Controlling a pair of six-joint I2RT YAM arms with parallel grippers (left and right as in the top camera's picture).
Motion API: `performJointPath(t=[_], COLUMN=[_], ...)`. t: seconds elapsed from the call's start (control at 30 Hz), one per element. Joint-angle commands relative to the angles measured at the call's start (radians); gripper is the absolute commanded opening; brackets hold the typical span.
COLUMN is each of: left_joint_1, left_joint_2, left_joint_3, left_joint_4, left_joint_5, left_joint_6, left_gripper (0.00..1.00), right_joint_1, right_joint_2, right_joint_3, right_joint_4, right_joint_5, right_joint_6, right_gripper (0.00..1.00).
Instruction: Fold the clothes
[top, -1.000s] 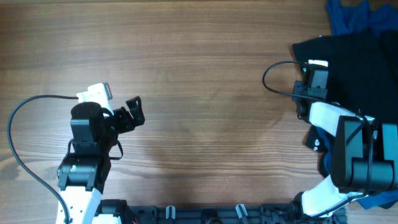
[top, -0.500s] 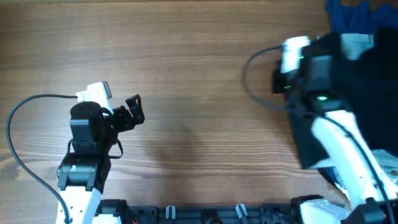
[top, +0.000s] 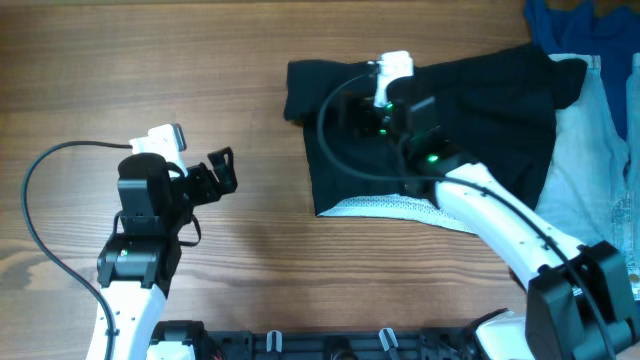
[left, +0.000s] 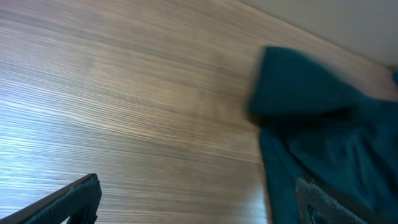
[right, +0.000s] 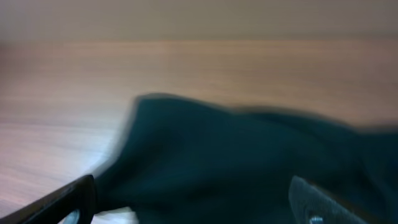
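My right gripper should next grab the dark green garment's edge near its far corner, so both grippers can spread it for folding.
The clothes (top: 480, 110) include one dark green garment, lying crumpled from the table's middle to the right, with a pale grey-white patch (top: 385, 207) along the near edge. My right gripper (top: 358, 112) hovers over the garment's left part. In the right wrist view the right gripper (right: 196, 205) is open, its fingers wide apart over the dark cloth (right: 236, 155). My left gripper (top: 222, 170) is open over bare wood, left of the garment. In the left wrist view the left gripper (left: 199, 208) has nothing between its fingers, and the garment's corner (left: 311, 118) lies ahead to the right.
Light blue denim jeans (top: 600, 150) lie at the right edge, partly under the dark green garment. A bright blue cloth (top: 565, 25) sits in the far right corner. The right arm's cable (top: 325, 130) loops over the garment. Wooden tabletop (top: 150, 60) spreads to the left.
The right arm swung left from the right edge, bringing the dark green garment onto the middle of the table, and its jaws went from shut to open. The left arm barely shifted.
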Motion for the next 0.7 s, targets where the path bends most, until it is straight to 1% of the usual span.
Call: performJointPath(t=[0.0, 0.07, 0.17, 0.2, 0.23, 0.33, 0.4, 0.47, 0.53, 0.67], left_joint_1=[0.005, -0.008, -0.056, -0.09, -0.128, -0.228, -0.312, -0.385, -0.439, -0.521], left_joint_2=[0.021, 0.04, 0.076, 0.102, 0.136, 0.227, 0.312, 0.414, 0.522, 0.711], left_joint_3=[0.016, 0.016, 0.016, 0.016, 0.016, 0.016, 0.016, 0.016, 0.016, 0.016], left_joint_4=[0.003, 0.003, 0.003, 0.006, 0.017, 0.066, 0.121, 0.18, 0.24, 0.378], left_joint_5=[0.168, 0.228, 0.235, 0.234, 0.235, 0.235, 0.234, 0.234, 0.234, 0.234], left_joint_6=[-0.008, -0.008, -0.012, -0.031, -0.061, -0.122, -0.192, -0.266, -0.38, -0.601], left_gripper=[1.0, 1.0, 1.0, 1.0, 1.0, 1.0, 1.0, 1.0, 0.99, 0.94], right_joint_1=[-0.086, -0.138, -0.192, -0.219, -0.238, -0.256, -0.256, -0.256, -0.256, -0.256], right_joint_2=[-0.081, -0.14, -0.206, -0.233, -0.252, -0.275, -0.275, -0.275, -0.275, -0.275], right_joint_3=[0.004, 0.004, 0.004, 0.004, 0.004, 0.004, 0.004, 0.004, 0.004, 0.004], right_joint_4=[-0.095, -0.123, -0.208, -0.276, -0.337, -0.445, -0.507, -0.534, -0.55, -0.566], right_joint_5=[0.041, 0.045, 0.071, 0.068, 0.067, 0.069, 0.072, 0.071, 0.072, 0.071], right_joint_6=[-0.06, -0.129, -0.089, -0.05, -0.043, -0.048, -0.047, -0.045, -0.046, -0.045], right_gripper=[1.0, 1.0, 1.0, 1.0, 1.0, 1.0, 1.0, 1.0, 1.0, 1.0])
